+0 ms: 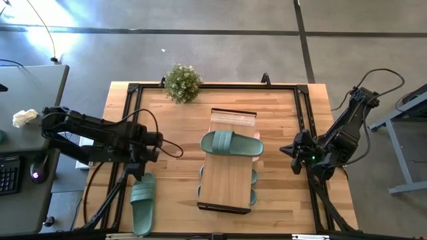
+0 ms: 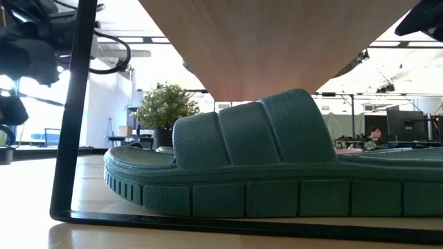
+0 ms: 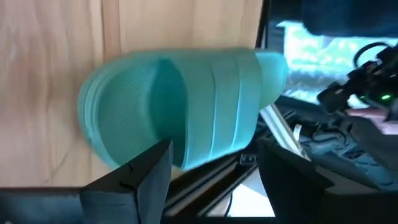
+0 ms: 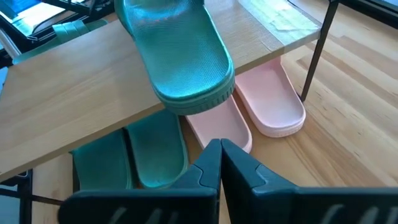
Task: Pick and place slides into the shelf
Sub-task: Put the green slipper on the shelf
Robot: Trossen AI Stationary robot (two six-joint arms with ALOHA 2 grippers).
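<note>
I should grab the green slide by its wide strap (image 1: 143,192) with my left gripper next. Then I can set the slide onto the shelf's plank top (image 1: 227,179).
The shelf (image 1: 227,183) stands mid-table, its long plank top running far to near. One green slide (image 1: 230,145) lies crosswise on that top, its end (image 4: 186,87) jutting over the plank's edge. Under the plank sit a pink pair (image 4: 273,106) and green slides (image 4: 155,155) (image 2: 277,166). Another green slide (image 1: 142,203) (image 3: 180,106) lies flat on the table at the near left. My left gripper (image 1: 137,170) (image 3: 214,177) hovers open just over that slide's far end. My right gripper (image 1: 293,150) (image 4: 219,165) waits shut to the right of the shelf.
A small potted plant (image 1: 182,82) (image 2: 166,107) stands at the table's far edge. A black frame rail (image 1: 303,120) borders the table top. The near-left slide lies close to the left rail (image 3: 249,158) and the table's edge.
</note>
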